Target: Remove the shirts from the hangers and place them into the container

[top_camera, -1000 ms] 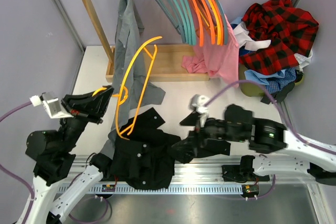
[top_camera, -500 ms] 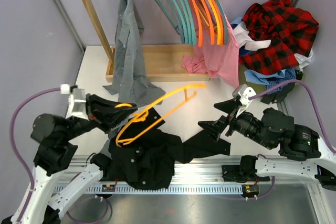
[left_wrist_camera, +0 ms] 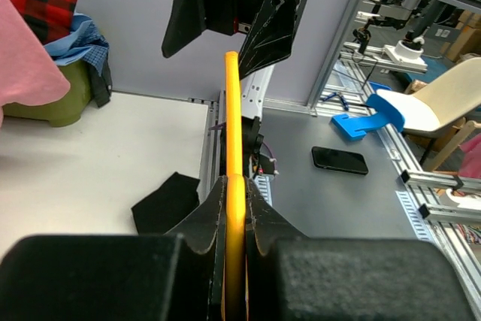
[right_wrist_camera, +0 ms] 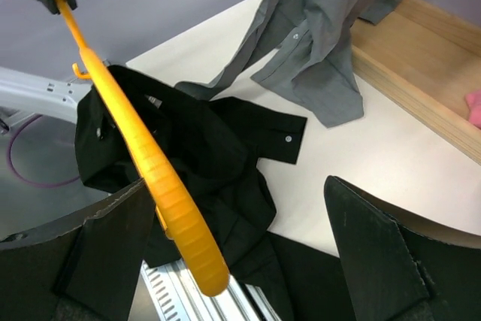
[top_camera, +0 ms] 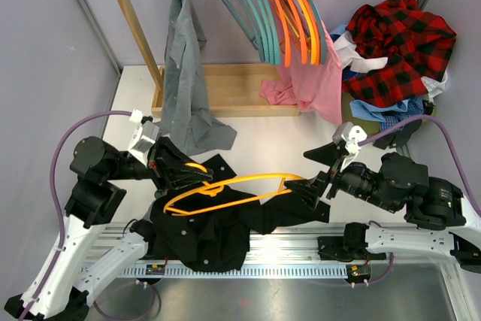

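Observation:
My right gripper should grab the hanger's far tip next, so the orange hanger's hook stays free and it can hang on the bar.
My left gripper is shut on the hook of an orange hanger, which lies nearly level above the black shirt heaped at the table's front edge. In the left wrist view the hanger runs straight out from between the closed jaws. Its far tip sits between the fingers of my open right gripper, close to the left finger. A grey shirt hangs on the rack. The plaid shirt tops the pile on the yellow-green container.
Teal and orange hangers crowd the wooden rack's rail, with a pink garment below them. The rack's wooden tray stands at the back of the table. Blue and white cloth lies under the plaid shirt.
The left gripper has swung the orange hanger down from upright to nearly level and to the right. The right gripper drew back off the black shirt; the hanger's tip now lies between its fingers.

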`<state>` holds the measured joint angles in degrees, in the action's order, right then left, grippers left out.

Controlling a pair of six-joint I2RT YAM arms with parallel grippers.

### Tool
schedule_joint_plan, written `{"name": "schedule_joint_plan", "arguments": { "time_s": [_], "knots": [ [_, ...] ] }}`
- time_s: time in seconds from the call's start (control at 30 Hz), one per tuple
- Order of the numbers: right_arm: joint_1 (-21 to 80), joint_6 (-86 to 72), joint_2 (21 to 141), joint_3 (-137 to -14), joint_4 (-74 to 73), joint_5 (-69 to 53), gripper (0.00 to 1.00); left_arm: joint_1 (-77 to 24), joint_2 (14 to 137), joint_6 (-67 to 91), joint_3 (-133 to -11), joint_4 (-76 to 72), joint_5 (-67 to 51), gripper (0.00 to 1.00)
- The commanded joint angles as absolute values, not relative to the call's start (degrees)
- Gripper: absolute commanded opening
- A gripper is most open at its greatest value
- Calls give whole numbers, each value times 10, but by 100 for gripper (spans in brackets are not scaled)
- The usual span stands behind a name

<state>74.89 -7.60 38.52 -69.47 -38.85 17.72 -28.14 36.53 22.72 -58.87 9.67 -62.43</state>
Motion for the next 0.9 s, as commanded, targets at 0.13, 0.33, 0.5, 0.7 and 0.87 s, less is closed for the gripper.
{"name": "schedule_joint_plan", "arguments": {
  "time_s": [0.13, 0.33, 0.5, 0.7, 0.87],
  "knots": [
    [751, -70, 427, -692, -352, 79, 99, -273, 394, 265, -582, 29, -666, 0],
    [751, -79, 439, -686, -342, 40, 97, -267, 403, 280, -580, 6, -677, 0],
    [751, -80, 448, -688, -341, 29, 53, -267, 398, 244, -594, 48, -657, 0],
    [751, -83, 452, -693, -346, 47, 0, -267, 379, 121, -643, 216, -448, 38],
    [751, -77, 440, -703, -357, 101, 0, -267, 333, 106, -644, 268, -174, 99]
  ]
}}
